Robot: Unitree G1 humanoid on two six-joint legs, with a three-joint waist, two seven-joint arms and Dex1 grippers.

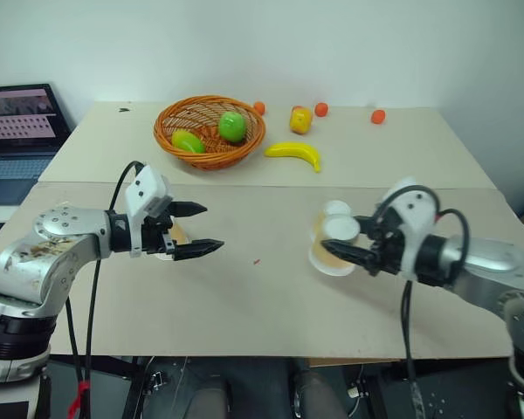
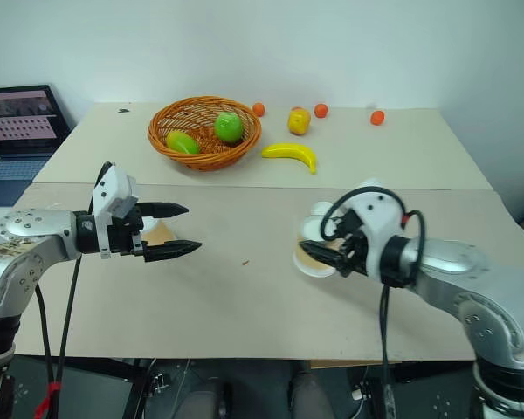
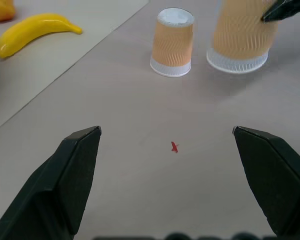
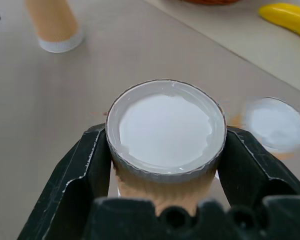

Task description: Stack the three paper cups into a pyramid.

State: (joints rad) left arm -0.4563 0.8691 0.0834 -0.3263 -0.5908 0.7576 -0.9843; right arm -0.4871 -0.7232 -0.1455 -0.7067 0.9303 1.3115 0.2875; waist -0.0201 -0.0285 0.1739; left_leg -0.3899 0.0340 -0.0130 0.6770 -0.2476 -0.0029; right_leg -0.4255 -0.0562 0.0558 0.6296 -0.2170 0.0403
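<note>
The held cup's lower rim (image 1: 331, 267) hangs beside the second cup, short of the open middle of the tabletop, so my right gripper keeps hold of the held cup now. It should first move about 10 cm across, toward my left gripper, and lower about 5 cm before it lets go.
Three paper cups, tan-sided with white rims and bases, are on the near table board, all upside down. My right gripper (image 1: 339, 248) is shut on one cup (image 1: 334, 242) by its sides; its white base (image 4: 166, 127) sits between the black fingers (image 4: 85, 165). It appears slightly raised and tilted. A second cup (image 1: 337, 209) stands just behind the held one, also seen as the second cup (image 3: 173, 42). The third cup (image 1: 177, 236) stands on the left, mostly hidden behind my left gripper (image 1: 196, 230). That gripper hangs open with nothing between its fingers (image 3: 80, 165).
On the far board are a wicker basket (image 1: 170, 133) holding green fruit, a banana (image 1: 294, 154), a yellow-red fruit (image 1: 300, 120) and small orange fruits (image 1: 378, 116). A laptop (image 1: 22, 122) stands off the table's left. A red speck (image 3: 174, 146) lies mid-table.
</note>
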